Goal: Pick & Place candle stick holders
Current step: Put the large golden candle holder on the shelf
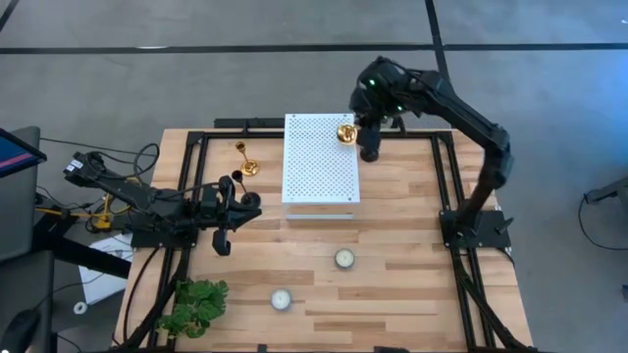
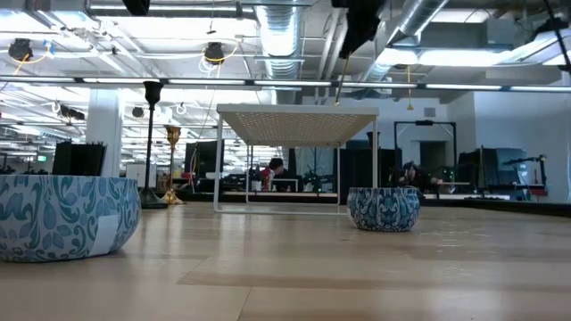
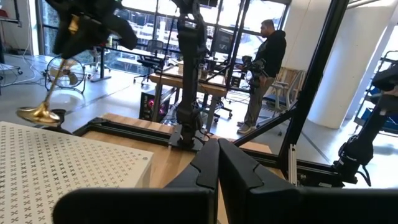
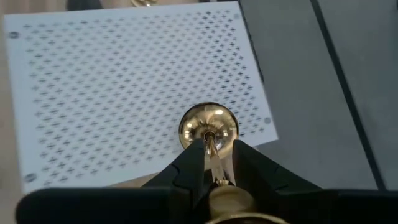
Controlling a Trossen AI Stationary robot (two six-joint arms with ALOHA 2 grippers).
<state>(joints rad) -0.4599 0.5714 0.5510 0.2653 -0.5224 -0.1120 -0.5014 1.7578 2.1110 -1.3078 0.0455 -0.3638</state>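
Observation:
The gold holder's round base is above the white platform [image 1: 319,162] [image 4: 169,121] and overlaps its edge, so the robot's right gripper should keep hold of the holder and move about 6 cm across, farther over the platform, until the holder sits flat. Only then should it let go.
My right gripper [image 1: 365,135] is shut on a shiny gold candle stick holder [image 1: 345,133] over the far right corner of the white perforated platform [image 1: 319,162]. A second gold holder [image 1: 245,162] stands on its round base on the table left of the platform. In the low view it [image 2: 172,165] stands beside a matte black holder [image 2: 153,143], also upright on its base. The other black holder partly shows, just right of the platform. My left gripper [image 3: 217,167] is shut and empty, level above the table left of the platform. My right gripper pinches the gold holder's slim stem [image 4: 212,149] between its two fingers, near the cup end. The fingers come from above, slanting down. The holder hangs tilted below them, round base [image 4: 208,127] lowest, just over the platform's corner; whether it touches, I cannot tell.
Two blue-patterned bowls with tealights [image 1: 343,258] [image 1: 282,299] sit on the near half of the table. A green leafy plant [image 1: 196,306] lies at the near left corner. A black frame [image 1: 446,186] runs around the table. A person [image 3: 264,68] stands in the room beyond.

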